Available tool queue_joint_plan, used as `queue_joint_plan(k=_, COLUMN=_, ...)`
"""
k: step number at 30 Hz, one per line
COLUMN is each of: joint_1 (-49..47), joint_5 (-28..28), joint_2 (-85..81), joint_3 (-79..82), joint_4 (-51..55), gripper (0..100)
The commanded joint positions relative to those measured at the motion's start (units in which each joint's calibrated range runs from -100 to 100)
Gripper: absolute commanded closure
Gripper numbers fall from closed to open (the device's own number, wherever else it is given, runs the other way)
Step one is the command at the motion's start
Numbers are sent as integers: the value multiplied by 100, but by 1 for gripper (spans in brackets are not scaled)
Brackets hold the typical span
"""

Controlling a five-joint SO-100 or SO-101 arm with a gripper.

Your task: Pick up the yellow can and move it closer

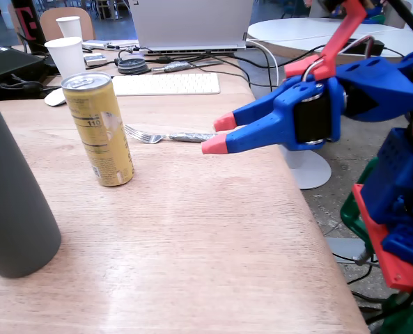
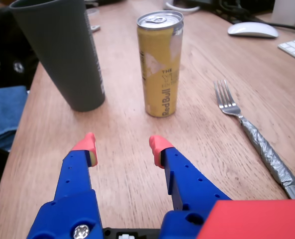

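The robot needs to move the yellow can closer, so its gripper should next grab the can by the middle of its body (image 1: pixel 102 133) and keep its silver top (image 1: pixel 86 81) free.
The yellow can (image 1: pixel 99 129) stands upright on the wooden table (image 1: pixel 192 229), a slim golden can with a silver top and a pale scuffed patch. In the wrist view the yellow can (image 2: pixel 160 63) rises straight ahead of the fingers. My blue gripper (image 1: pixel 219 133) with red fingertips hovers to the can's right in the fixed view, well apart from it. The gripper (image 2: pixel 122 147) is open, with nothing between its fingers, and bare table lies between the tips and the can.
A large dark grey cylinder (image 1: pixel 11 202) stands near the can, at left in both views. A fork (image 1: pixel 166 136) with a taped handle lies to the right of can and gripper in the wrist view. White paper cups (image 1: pixel 67 57), a keyboard (image 1: pixel 166 83), a mouse (image 2: pixel 252 30) and cables sit further back.
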Motion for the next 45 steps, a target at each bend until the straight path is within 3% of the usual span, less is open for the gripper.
queue_joint_plan(k=1, joint_1=-161, joint_5=-39, joint_2=-37, joint_3=52, joint_4=24, gripper=77)
queue_joint_plan(k=7, joint_1=-9, joint_5=-44, joint_2=-106, joint_3=43, joint_4=935, gripper=77)
queue_joint_plan(k=25, joint_1=8, joint_5=-29, joint_2=-29, joint_3=52, joint_4=952, gripper=76)
queue_joint_plan(k=29, joint_1=59, joint_5=24, joint_2=640, joint_3=33, joint_4=714, gripper=76)
queue_joint_plan(k=34, joint_1=59, joint_5=29, joint_2=2373, joint_3=33, joint_4=-2045, gripper=76)
queue_joint_plan(k=41, joint_1=42, joint_5=29, joint_2=6618, joint_3=-99, joint_4=-6487, gripper=75)
queue_joint_plan(k=45, joint_1=-127, joint_5=376, joint_2=7347, joint_3=-99, joint_4=-7595, gripper=71)
